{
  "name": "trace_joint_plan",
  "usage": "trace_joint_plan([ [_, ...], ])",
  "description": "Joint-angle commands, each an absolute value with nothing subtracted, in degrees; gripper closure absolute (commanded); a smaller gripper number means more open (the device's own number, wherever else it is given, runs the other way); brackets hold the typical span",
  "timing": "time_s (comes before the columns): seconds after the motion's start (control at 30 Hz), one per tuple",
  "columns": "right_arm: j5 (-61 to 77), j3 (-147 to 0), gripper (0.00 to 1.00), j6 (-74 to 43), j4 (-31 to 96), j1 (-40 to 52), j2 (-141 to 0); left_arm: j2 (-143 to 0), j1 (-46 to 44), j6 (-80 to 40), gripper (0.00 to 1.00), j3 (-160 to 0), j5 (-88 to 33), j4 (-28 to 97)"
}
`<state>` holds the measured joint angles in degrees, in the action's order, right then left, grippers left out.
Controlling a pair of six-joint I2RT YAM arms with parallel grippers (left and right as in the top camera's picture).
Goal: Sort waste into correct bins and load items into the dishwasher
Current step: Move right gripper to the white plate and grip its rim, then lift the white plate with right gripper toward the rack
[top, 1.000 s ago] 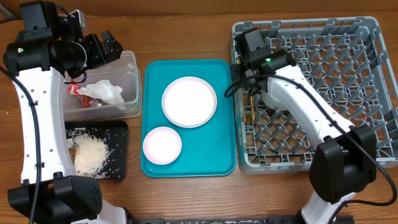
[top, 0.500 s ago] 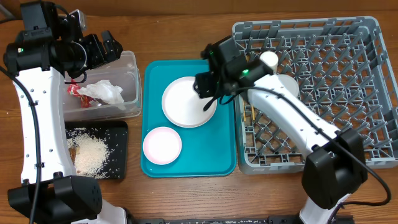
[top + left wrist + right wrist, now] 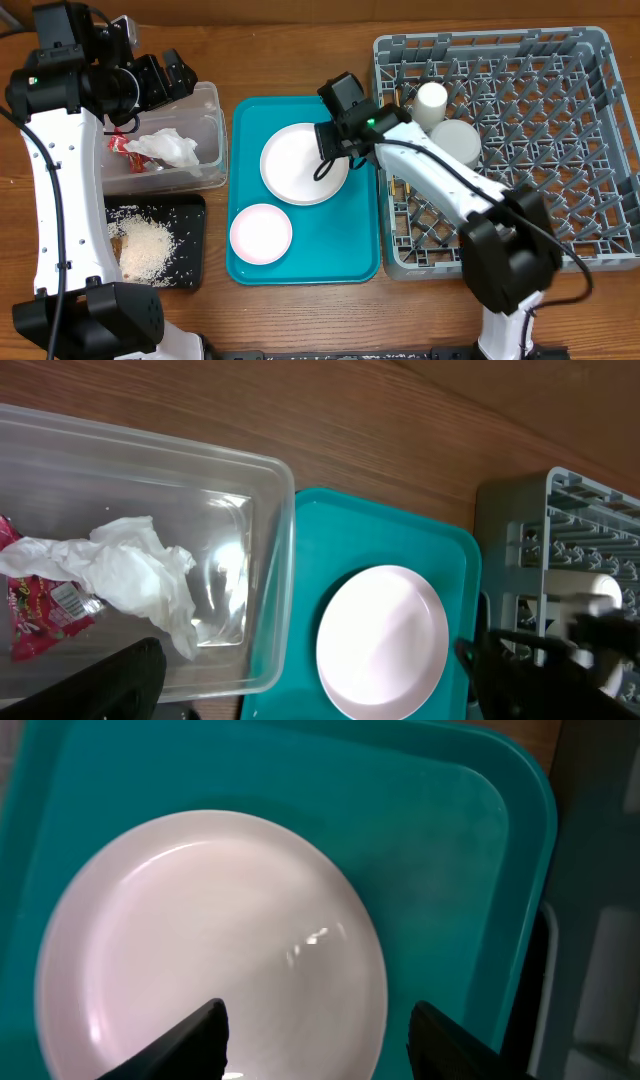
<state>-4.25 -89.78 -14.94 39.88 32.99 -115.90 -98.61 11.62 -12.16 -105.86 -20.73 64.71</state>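
The right gripper grabs the pale pink plate's rim (image 3: 346, 170) (image 3: 380, 1004) on the dish rack side next, which leaves the rest free to load upright.
My right gripper (image 3: 330, 150) hovers open over the right part of the pale pink plate (image 3: 300, 165), which lies on the teal tray (image 3: 350, 240). In the right wrist view the gripper (image 3: 325, 1045) straddles the plate (image 3: 200, 920) with nothing held. A small pink-white bowl (image 3: 261, 233) sits nearer the front. The white cup (image 3: 431, 101) and greyish-white bowl (image 3: 455, 140) stand in the grey dish rack (image 3: 560, 200). My left gripper (image 3: 175, 72) hangs open over the clear tub (image 3: 212, 130), which holds the tissue (image 3: 165, 147) and red wrapper (image 3: 118, 143). Rice (image 3: 150, 247) lies in the black tray (image 3: 192, 212).
In the left wrist view my gripper (image 3: 310, 685) looks down on the tub (image 3: 270, 560), tissue (image 3: 130, 575), wrapper (image 3: 40, 605) and plate (image 3: 385, 640). The teal tray lies close between the tub and the rack. Bare wood runs along the back.
My right arm has swung left out of the dish rack to above the plate, uncovering the cup and bowl there, and its jaws have opened a little wider. The left arm has not moved.
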Motion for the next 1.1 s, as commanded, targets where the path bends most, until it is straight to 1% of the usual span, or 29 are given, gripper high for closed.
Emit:
trace_joint_plan([
  [0.0, -6.81, -89.30, 0.41, -15.05, 38.68, 32.40, -119.39, -98.72, 11.60, -13.32, 0.00, -106.89, -20.14, 64.49],
  [0.17, -6.83, -89.30, 0.41, -15.03, 36.88, 32.40, -122.43, -98.72, 11.60, -13.32, 0.00, -106.87, -20.14, 64.49],
  [0.33, -6.76, -89.30, 0.55, -15.07, 36.64, 32.47, -123.52, -98.72, 11.60, -13.32, 0.00, -106.87, -20.14, 64.49],
  [0.7, -5.48, -89.19, 0.57, -15.29, 36.91, 33.58, -123.63, -98.72, 11.60, -13.32, 0.00, -106.87, -20.14, 64.49],
  [0.9, -5.50, -87.99, 0.61, -15.27, 37.26, 33.80, -123.63, -98.72, 11.60, -13.32, 0.00, -106.87, -20.14, 64.49],
  [1.0, -5.48, -86.89, 0.66, -15.29, 36.47, 33.80, -123.63, -98.72, 11.60, -13.32, 0.00, -106.87, -20.14, 64.49],
  [1.07, -5.48, -86.85, 0.78, -15.29, 36.40, 33.80, -123.63, -98.72, 11.60, -13.32, 0.00, -106.87, -20.12, 64.49],
])
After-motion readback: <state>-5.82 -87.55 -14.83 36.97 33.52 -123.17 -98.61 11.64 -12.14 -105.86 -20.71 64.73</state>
